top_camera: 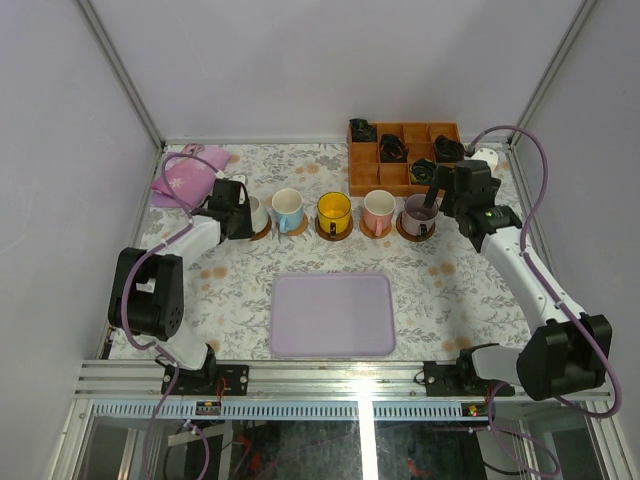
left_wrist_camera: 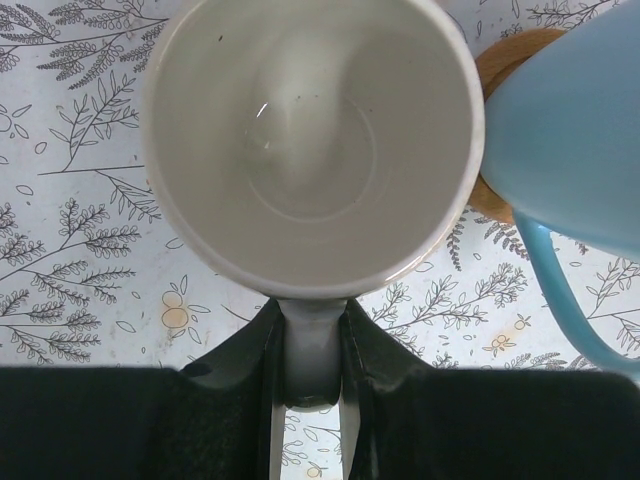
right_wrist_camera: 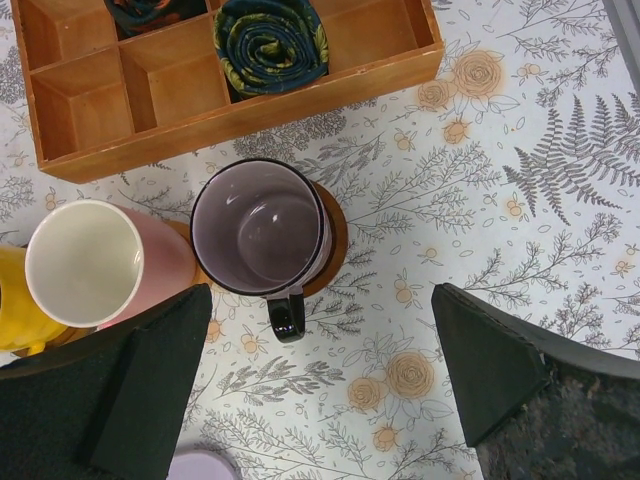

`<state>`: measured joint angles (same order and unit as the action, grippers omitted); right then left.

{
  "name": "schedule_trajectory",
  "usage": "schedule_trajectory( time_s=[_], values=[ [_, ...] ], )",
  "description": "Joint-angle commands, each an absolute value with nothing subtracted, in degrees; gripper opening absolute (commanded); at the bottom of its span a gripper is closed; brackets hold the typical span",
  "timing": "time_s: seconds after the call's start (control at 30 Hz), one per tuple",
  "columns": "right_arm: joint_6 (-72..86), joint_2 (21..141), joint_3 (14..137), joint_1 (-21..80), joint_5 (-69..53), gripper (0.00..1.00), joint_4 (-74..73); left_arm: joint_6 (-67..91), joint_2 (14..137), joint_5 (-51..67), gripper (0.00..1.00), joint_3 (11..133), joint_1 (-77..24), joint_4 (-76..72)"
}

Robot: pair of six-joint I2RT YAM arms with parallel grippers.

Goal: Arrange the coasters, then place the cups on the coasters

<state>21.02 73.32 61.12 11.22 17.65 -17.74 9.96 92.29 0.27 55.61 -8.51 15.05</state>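
Observation:
The white cup is upright with its coaster beneath it, so the cup would remain standing. My left gripper needs to open now.
Five cups stand in a row across the table: white, light blue, yellow, pink and greyish-purple. A brown coaster edge shows under each. My left gripper is shut on the white cup's handle, with the white cup filling the left wrist view beside the blue cup and its coaster. Just behind and right of the purple cup, my right gripper stands wide open and holds nothing. Under that open gripper the purple cup sits on its coaster, apart from the fingers.
An orange-brown compartment box with dark rolled items stands behind the pink and purple cups. A flat lavender tray lies in front of the row. A pink cloth bundle lies at the back left. Pink cup and yellow cup crowd the purple one's left.

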Motion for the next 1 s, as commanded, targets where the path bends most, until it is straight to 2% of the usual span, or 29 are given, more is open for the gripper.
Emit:
schedule_trajectory(
  time_s=[0.0, 0.13, 0.33, 0.43, 0.47, 0.5, 0.8, 0.97],
  values=[
    [21.70, 70.84, 60.81, 10.99, 17.18, 0.99, -16.76, 9.22, 92.91, 0.38, 0.04, 58.18, -8.26, 11.50],
    [21.75, 70.75, 60.58, 11.11, 17.08, 1.00, -17.05, 9.15, 92.94, -0.01, 0.11, 58.46, -8.48, 12.48],
    [22.05, 70.57, 60.71, 11.11, 16.78, 0.99, -17.15, 9.05, 91.67, -0.31, 0.33, 58.13, -8.66, 14.15],
    [22.20, 70.58, 60.75, 11.04, 16.74, 1.00, -17.03, 9.05, 90.51, -0.38, 0.48, 57.94, -8.70, 15.20],
    [22.31, 70.58, 60.78, 10.99, 16.68, 1.00, -16.91, 9.05, 90.21, -0.50, 0.55, 57.76, -8.79, 15.39],
    [22.46, 70.64, 60.74, 10.99, 16.62, 0.99, -16.77, 8.99, 89.84, -0.58, 0.58, 57.65, -8.83, 15.52],
    [22.84, 70.34, 60.34, 11.00, 15.80, 1.00, -16.69, 9.92, 87.07, -0.95, 0.60, 56.64, -8.80, 17.31],
    [21.77, 68.75, 60.95, 10.99, 17.57, 0.99, -17.61, 10.50, 81.97, -3.11, 0.67, 58.07, -8.72, 21.46]
  ],
)
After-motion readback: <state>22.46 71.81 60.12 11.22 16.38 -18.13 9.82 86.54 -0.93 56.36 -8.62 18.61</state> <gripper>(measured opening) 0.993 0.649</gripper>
